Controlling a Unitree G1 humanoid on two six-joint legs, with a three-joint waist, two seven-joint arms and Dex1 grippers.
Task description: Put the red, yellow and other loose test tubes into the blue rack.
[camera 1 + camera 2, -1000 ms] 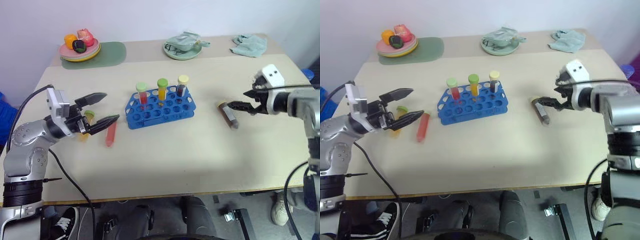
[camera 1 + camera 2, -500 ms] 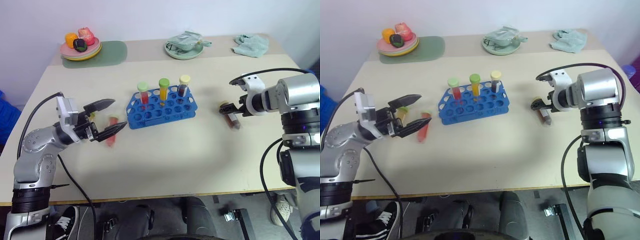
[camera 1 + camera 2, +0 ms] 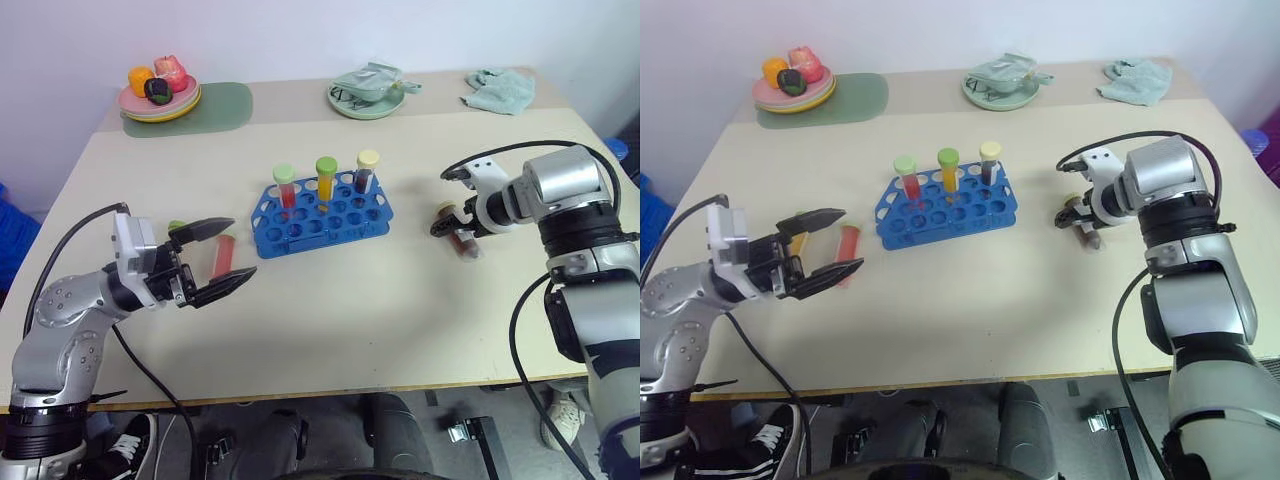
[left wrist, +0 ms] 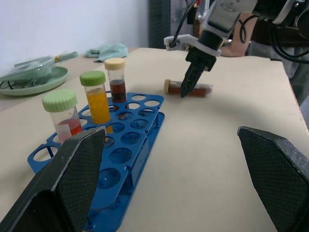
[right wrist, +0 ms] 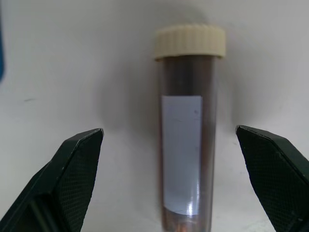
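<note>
My right gripper's fingers reach down beside the brown tube's labelled body [image 3: 466, 245] [image 5: 186, 140], near the table, so it is now time to close and catch it.
The blue rack [image 3: 322, 212] stands mid-table with three capped tubes upright in its back row. A red test tube [image 3: 221, 258] lies to its left, and a yellow one [image 3: 798, 229] lies just beyond, partly hidden by my left gripper [image 3: 242, 250]. That gripper hovers open and level over them, holding nothing. On the right lies a dark brown tube [image 5: 187, 145] with a pale yellow cap. My right gripper [image 3: 452, 220] points steeply down over it, open, one finger on each side, without touching it.
At the back left, a stack of plates with toy fruit [image 3: 160, 95] sits on a green mat [image 3: 215, 108]. A green plate with a crumpled item [image 3: 367, 95] is at the back centre. A teal cloth [image 3: 500, 88] lies at the back right corner.
My right gripper has tipped from nearly level to pointing down and has sunk over the brown tube. My left gripper has drawn back a little toward the near edge. Both stay open.
</note>
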